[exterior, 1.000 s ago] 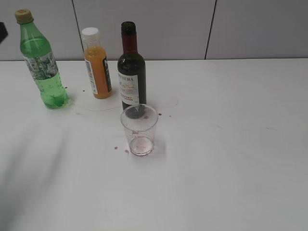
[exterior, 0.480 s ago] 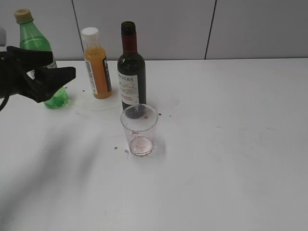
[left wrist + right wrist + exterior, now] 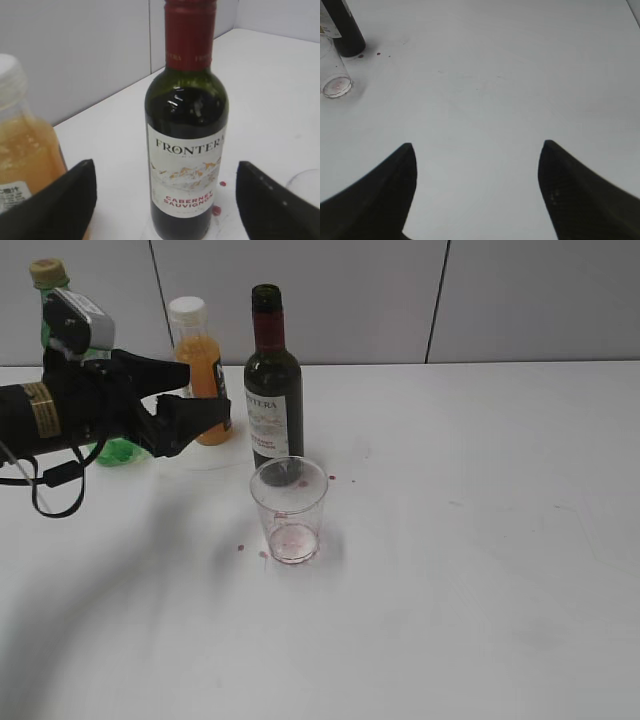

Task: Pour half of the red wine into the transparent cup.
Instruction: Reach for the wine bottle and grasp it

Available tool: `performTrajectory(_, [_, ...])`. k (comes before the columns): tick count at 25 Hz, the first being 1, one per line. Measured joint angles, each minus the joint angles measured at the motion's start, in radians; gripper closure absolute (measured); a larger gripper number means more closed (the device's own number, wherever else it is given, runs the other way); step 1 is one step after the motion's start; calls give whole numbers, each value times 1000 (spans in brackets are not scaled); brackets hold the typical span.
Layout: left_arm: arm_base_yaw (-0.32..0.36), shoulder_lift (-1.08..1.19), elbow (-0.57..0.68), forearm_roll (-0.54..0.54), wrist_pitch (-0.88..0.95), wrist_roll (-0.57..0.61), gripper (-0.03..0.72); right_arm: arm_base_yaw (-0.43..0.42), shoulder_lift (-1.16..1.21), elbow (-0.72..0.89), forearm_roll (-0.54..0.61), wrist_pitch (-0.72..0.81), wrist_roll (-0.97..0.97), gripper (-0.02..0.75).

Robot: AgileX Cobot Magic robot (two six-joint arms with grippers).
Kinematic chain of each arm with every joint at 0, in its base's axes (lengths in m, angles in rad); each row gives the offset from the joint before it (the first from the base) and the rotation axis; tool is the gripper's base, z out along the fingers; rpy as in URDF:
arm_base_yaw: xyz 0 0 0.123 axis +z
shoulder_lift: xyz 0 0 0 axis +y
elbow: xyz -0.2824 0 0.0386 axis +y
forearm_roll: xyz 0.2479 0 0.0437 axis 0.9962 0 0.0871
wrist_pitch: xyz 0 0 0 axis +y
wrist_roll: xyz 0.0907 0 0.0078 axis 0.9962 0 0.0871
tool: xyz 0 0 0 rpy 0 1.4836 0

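The red wine bottle is wide below a slim neck [image 3: 268,330]. My left gripper should grab the bottle around its labelled body [image 3: 270,425] next, to pour.
The red wine bottle [image 3: 273,390], dark green glass with a white label and maroon neck foil, stands upright and uncapped at the back of the white table. It stands in the middle of the left wrist view [image 3: 186,135], between the juice bottle and the cup. The transparent cup [image 3: 290,510] stands just in front of it, empty but for red stains; it also shows in the right wrist view [image 3: 334,75]. My left gripper [image 3: 198,403] is open, left of the bottle and level with its label, apart from it; the bottle stands between its fingers [image 3: 165,200] in the wrist view. My right gripper [image 3: 477,172] is open and empty above bare table.
An orange juice bottle [image 3: 201,370] with a white cap stands left of the wine, behind my left gripper's fingers. A green soda bottle [image 3: 75,360] stands at the far left, partly hidden by my left arm. Small red drops [image 3: 242,547] lie near the cup.
My left arm has come in from the left edge and moved right toward the wine bottle, fingers open. The bottles and cup have not moved.
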Motion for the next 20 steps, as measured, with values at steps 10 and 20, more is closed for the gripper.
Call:
performTrajectory(10, [-37,140,-103,0,-2,-6,20,0,0,0,0,0,2,167])
performTrajectory(20, [-100,213,-217,1,-12,-49,20,0,0,0,0,0,1,167])
